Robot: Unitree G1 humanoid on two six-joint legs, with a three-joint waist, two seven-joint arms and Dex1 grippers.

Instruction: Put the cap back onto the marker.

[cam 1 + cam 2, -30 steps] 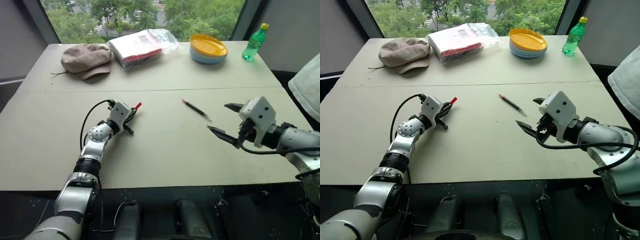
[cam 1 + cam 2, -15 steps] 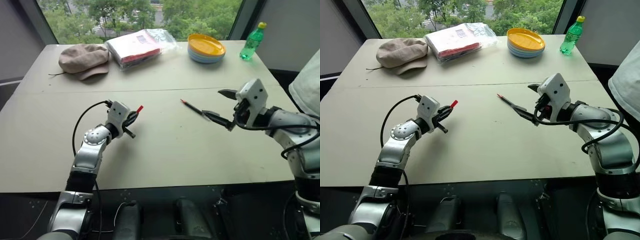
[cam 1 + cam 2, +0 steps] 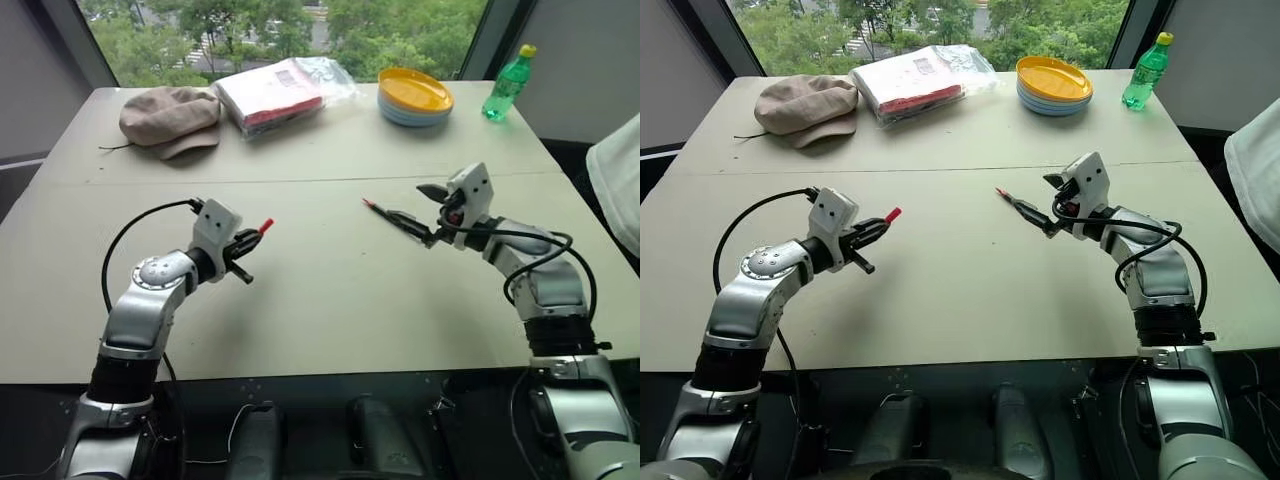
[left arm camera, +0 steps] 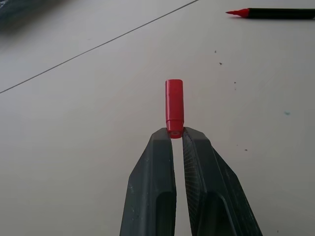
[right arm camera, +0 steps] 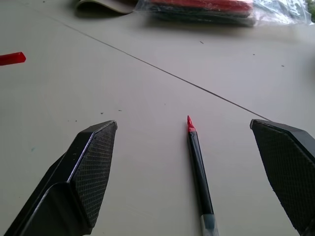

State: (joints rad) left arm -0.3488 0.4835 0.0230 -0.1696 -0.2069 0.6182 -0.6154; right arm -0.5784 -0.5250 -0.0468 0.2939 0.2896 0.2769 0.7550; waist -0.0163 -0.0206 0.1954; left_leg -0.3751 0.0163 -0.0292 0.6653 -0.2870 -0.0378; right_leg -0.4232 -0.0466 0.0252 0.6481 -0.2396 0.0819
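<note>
I next need to grab the marker by its black body (image 3: 396,220) with my right gripper, so the marker's bare red tip (image 3: 367,202) stays free to take the cap.
The cap (image 4: 174,103), a small red cylinder, sticks out from the tips of my left gripper (image 4: 176,132), which is shut on its base. That gripper (image 3: 248,238) hovers just over the table's left-middle. The marker (image 3: 390,216) is a thin black stick with a bare red tip. It lies flat on the table at centre right, tip pointing away toward the far left. My right gripper (image 3: 425,212) is open, with one finger on each side of the marker's rear part (image 5: 198,172). Neither finger touches it.
Along the far edge of the table (image 3: 330,300) sit a beige hat (image 3: 170,115), a plastic-wrapped package (image 3: 280,92), a stack of plates with a yellow one on top (image 3: 415,97) and a green bottle (image 3: 504,85). White cloth (image 3: 620,190) hangs at the right.
My right gripper has moved forward and slightly down, from short of the marker to open astride its rear end. My left gripper, still holding the cap, has drawn back and risen a little.
</note>
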